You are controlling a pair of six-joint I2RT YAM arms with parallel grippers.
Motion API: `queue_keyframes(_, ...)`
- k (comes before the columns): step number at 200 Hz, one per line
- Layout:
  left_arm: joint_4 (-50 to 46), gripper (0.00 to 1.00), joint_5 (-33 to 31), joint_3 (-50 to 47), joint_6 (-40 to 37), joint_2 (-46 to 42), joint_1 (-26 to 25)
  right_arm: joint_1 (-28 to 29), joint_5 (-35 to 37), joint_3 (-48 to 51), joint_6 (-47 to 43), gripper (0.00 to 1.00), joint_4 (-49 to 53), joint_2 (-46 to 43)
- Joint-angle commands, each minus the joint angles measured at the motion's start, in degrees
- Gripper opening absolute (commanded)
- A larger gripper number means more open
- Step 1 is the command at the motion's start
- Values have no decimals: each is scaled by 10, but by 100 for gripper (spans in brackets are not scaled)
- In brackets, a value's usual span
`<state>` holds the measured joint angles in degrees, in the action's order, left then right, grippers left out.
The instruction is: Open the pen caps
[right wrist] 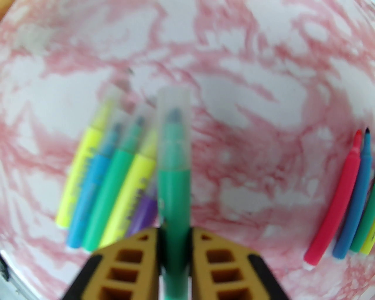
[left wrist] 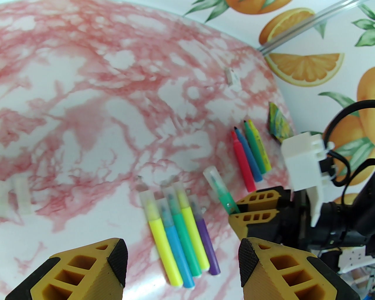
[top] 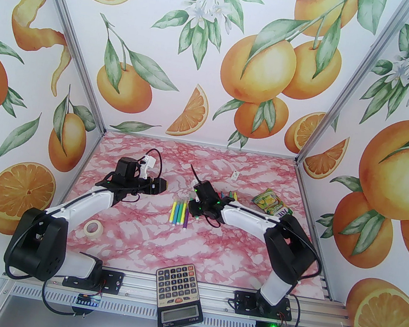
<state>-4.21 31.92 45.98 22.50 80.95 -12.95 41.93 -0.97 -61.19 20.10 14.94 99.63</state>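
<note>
The left gripper needs to pull the cap open next, so it should grab the green pen by its clear cap and leave the pen's body to the right gripper.
My right gripper (right wrist: 175, 234) is shut on the barrel of a green pen (right wrist: 174, 187), held off the table with its clear cap (right wrist: 172, 117) on and pointing away. The same pen (left wrist: 224, 196) and right gripper (left wrist: 249, 206) appear in the left wrist view. Beside them, several capped pens (left wrist: 181, 234), yellow, blue, green, yellow and purple, lie in a row (top: 180, 212) on the table. My left gripper (left wrist: 183, 260) hangs open over that row with nothing between its fingers, left of the pens (top: 160, 186). Several uncapped pens (left wrist: 252, 152), red, blue, green and yellow, lie further right.
A green-yellow snack pouch (top: 270, 204) lies at the right rear behind the right arm. A roll of tape (top: 94, 228) sits near the left arm and a calculator (top: 179, 295) at the front edge. A small white piece (top: 234, 175) lies toward the back. Loose clear caps (left wrist: 20, 194) rest on the pink marbled table.
</note>
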Motion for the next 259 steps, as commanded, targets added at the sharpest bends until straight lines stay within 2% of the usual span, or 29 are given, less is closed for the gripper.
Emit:
queue_keyframes(1,35,67,35,21,16,16,-9,-2,-31,17,-4,20,-37,-32)
queue_keyframes(59,76,66,72,49,49,58,-43,-2,-83,46,-17,19,-94,-76)
queue_keyframes(148,120,65,103,85,87,112,-70,7,-119,72,-29,20,-137,-113)
queue_keyframes(259,138,48,132,92,107,122,-85,10,-110,80,-30,19,-150,-125)
